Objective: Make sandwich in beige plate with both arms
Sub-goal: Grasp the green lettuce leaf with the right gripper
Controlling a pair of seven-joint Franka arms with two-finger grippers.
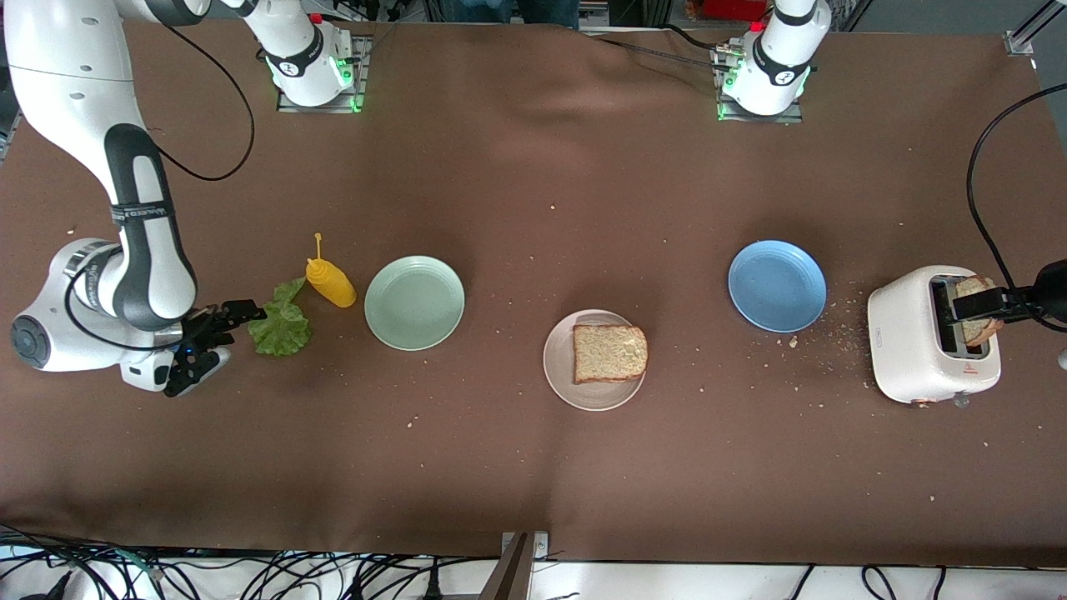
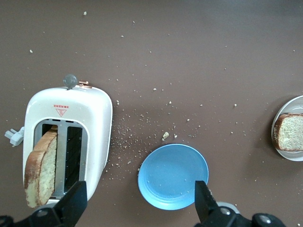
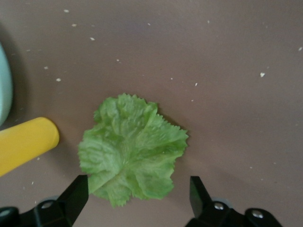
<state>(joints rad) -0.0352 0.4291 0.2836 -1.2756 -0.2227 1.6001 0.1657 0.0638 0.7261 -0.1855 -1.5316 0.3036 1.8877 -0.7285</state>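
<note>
The lettuce leaf should go over the bread slice on the beige plate, so my right gripper should grab the leaf by its stem end [image 3: 108, 188] next.
The beige plate [image 1: 557, 379] sits mid-table with one brown bread slice [image 1: 609, 352] on it; both also show at the edge of the left wrist view, plate [image 2: 297, 155] and slice [image 2: 289, 132]. A second bread slice [image 1: 977, 310] stands in the white toaster [image 1: 909, 346], seen in the left wrist view [image 2: 41, 170]. The lettuce leaf [image 1: 282, 321] lies flat on the cloth. My right gripper [image 1: 217, 343] is open and empty just above the leaf [image 3: 132, 149], its fingers [image 3: 75, 194] on either side of the leaf's edge. My left gripper [image 1: 988, 304] is open and empty, up over the toaster [image 2: 71, 123].
A yellow mustard bottle [image 1: 331, 282] lies beside the lettuce, toward the mint-green plate [image 1: 414, 302]. A blue plate [image 1: 777, 286] sits between the beige plate and the toaster. Crumbs are scattered around the toaster. A black cable hangs at the left arm's end.
</note>
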